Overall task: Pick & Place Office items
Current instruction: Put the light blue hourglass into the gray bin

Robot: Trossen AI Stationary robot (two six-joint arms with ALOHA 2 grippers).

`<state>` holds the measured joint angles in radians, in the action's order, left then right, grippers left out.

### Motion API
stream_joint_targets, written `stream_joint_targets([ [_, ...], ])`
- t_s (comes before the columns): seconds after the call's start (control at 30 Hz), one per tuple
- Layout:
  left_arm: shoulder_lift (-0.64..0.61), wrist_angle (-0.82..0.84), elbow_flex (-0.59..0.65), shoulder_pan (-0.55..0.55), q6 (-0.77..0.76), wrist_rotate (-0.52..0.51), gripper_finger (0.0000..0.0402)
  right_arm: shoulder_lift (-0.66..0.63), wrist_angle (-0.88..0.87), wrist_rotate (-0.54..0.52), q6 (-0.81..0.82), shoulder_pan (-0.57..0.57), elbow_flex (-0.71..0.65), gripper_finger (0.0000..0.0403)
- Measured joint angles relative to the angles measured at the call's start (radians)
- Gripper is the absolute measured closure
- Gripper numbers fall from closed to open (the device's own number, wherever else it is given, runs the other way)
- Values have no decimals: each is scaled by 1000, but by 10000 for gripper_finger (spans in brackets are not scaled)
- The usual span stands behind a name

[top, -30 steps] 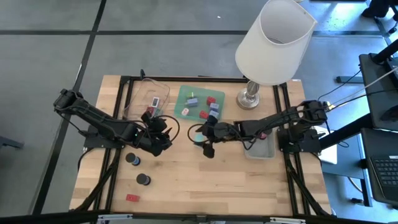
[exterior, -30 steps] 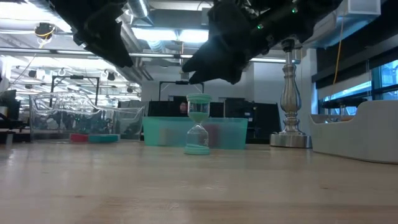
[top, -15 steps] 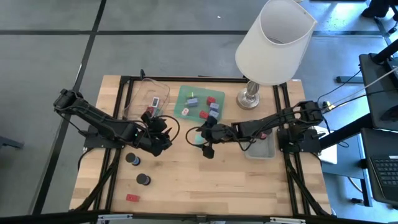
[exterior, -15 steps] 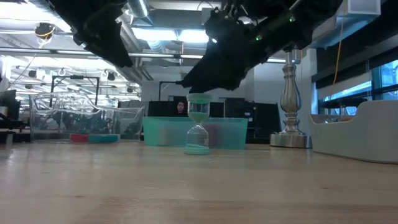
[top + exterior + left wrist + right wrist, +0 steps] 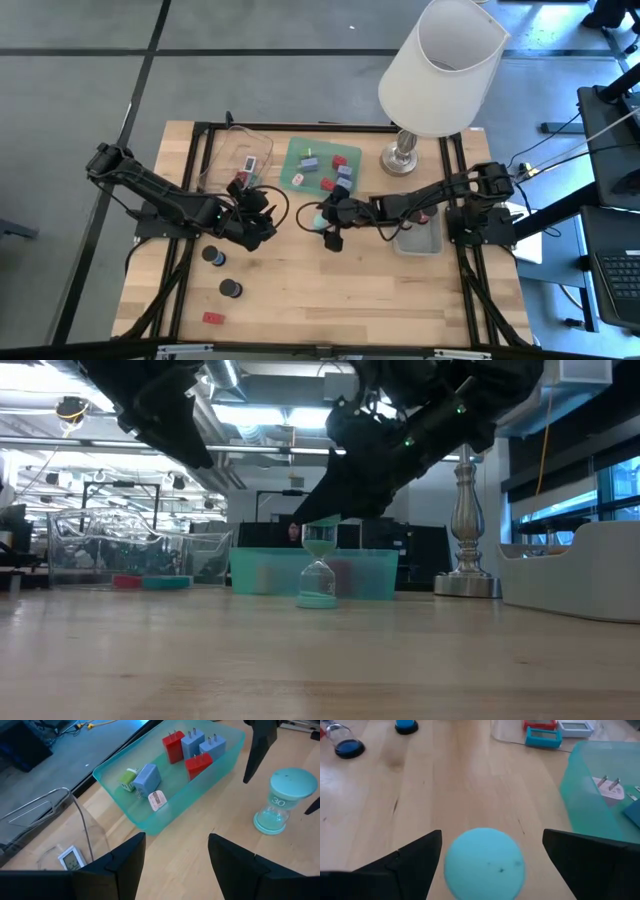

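The mint-green sand timer is in place, with its round top between my right gripper's fingers, level with them, so my right gripper closes next.
A mint-green sand timer stands upright on its base on the wooden table, in front of the green tray. My right gripper is open and hovers over it, its fingers on either side of the timer's round top with a gap on each side. My left gripper is open and hangs above the table to the timer's left, touching nothing. Red, blue and white plug-like blocks lie in the green tray. Two black-ended sand timers and a flat red piece lie near the table's front left.
A clear tray with a white piece and a teal rectangle sits left of the green tray. A grey tray lies under my right arm. The big lamp stands at the far right. Bare wood spreads across the near half of the table.
My right gripper has moved down and toward the table's left, onto the sand timer, so that its open fingers now straddle the timer's top. The timer has stayed in place.
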<state>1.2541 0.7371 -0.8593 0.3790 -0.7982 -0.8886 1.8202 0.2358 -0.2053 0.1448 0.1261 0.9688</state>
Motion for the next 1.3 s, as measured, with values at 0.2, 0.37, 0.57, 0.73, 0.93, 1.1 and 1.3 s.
stream_joint_targets([
  [0.2, 0, 0, 0, 0, 12, 0, 188, 0, -8, 12, 5, 3, 0, 61],
  [0.37, 0, 0, 0, 0, 11, 0, 190, 0, -30, 12, 39, 3, 0, 104],
  [0.57, 0, 0, 0, 0, 11, 0, 188, 0, -31, 13, 84, 3, 0, 179],
  [0.73, 0, 0, 0, 0, 11, 0, 189, -12, -30, 60, 197, 2, 0, 202],
  [0.93, 0, 0, 0, 0, 10, 0, 189, -146, -110, 11, 264, 17, 0, 202],
  [1.1, 0, -10, 12, 1, 8, 0, 189, -332, -272, -112, 282, 57, 0, 192],
  [1.3, 0, -8, 36, 1, -12, 18, 189, -520, -587, -340, 455, 183, 0, 199],
])
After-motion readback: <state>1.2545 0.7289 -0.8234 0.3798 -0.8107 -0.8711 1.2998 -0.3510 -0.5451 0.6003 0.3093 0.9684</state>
